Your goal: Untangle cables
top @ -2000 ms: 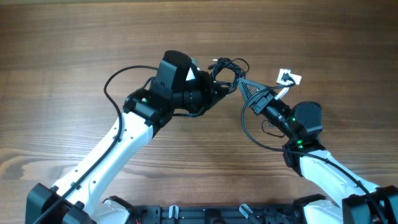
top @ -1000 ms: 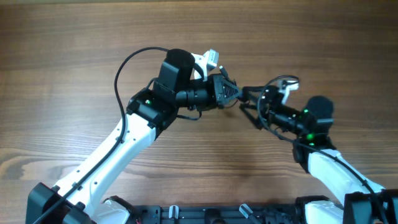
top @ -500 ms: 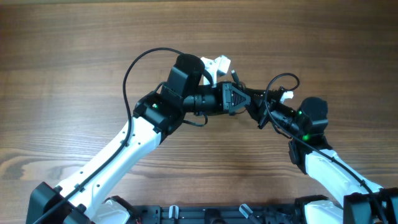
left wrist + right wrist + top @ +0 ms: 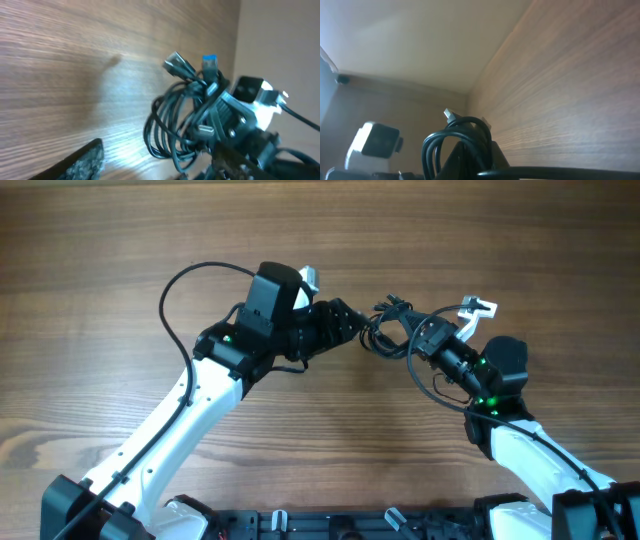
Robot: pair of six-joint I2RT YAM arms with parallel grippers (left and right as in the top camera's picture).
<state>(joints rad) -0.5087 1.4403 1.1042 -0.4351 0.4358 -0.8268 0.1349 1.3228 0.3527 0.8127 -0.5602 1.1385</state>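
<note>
Next, my left gripper grabs the loops opposite my right gripper and leaves the plugs, so my right gripper gets to untangle the cables.
The cables (image 4: 383, 331) are a small knot of thin black loops held above the wood between my two arms. My right gripper (image 4: 408, 334) is shut on the knot's right side. In the right wrist view the loops (image 4: 451, 141) drape over its closed fingers (image 4: 485, 152). My left gripper (image 4: 350, 323) stands open just left of the knot and holds nothing. The left wrist view shows the cables (image 4: 175, 120) with a silver plug (image 4: 175, 62) and a blue-tipped plug (image 4: 210, 61) sticking up. One left finger (image 4: 82, 161) shows far left of them.
A white connector (image 4: 478, 307) sticks out beside the right arm's wrist. The left arm's own thick black cable (image 4: 175, 295) arcs out to the left. The wooden table (image 4: 110, 240) runs bare toward the far edge.
My left gripper has opened, let go of the knot and drawn back to the left. The right gripper has closed on the knot and keeps it, shifted slightly up.
</note>
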